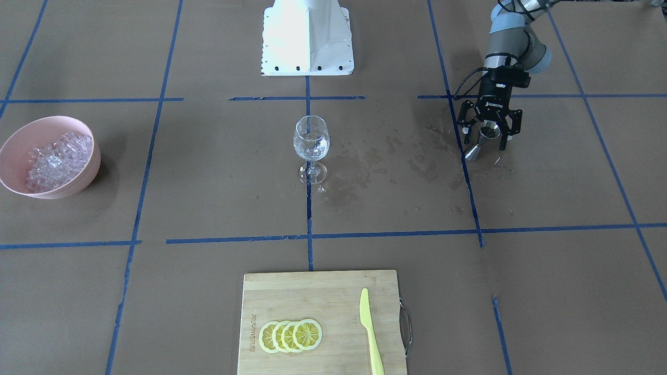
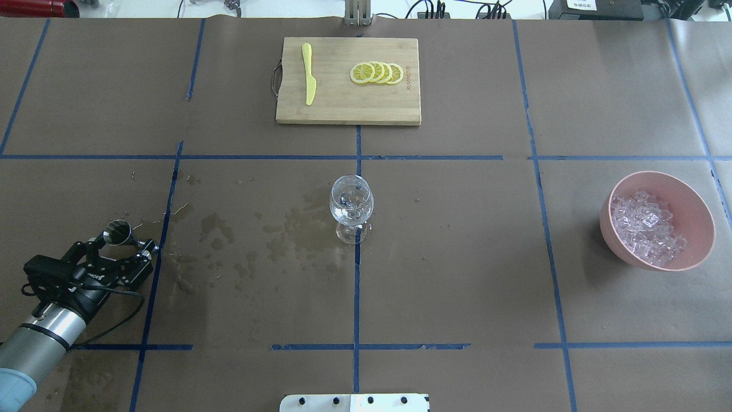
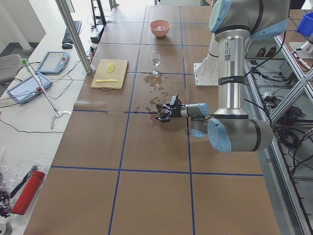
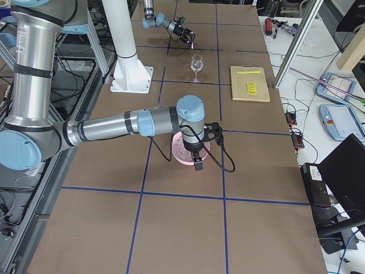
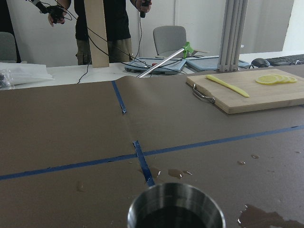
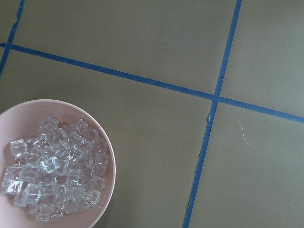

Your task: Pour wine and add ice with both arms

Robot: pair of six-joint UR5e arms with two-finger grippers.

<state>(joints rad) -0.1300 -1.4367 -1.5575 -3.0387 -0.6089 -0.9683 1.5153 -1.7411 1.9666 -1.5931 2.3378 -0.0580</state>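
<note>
The steel jigger's cup needs to stay free to pour wine into the glass, so my left gripper needs to grab the jigger by its narrow middle next.
A stemmed wine glass stands at the table's middle with a little clear wine in its bowl. My left gripper is low over the table, its fingers spread wide on either side of a steel jigger, so it is open. The ice fills a pink bowl. Only the exterior right view shows my right gripper, hanging off to the side of that bowl. It is wide open.
Wet patches darken the paper between the glass and the jigger. A bamboo cutting board on the operators' side carries lemon slices and a yellow knife. The white robot base stands behind the glass.
</note>
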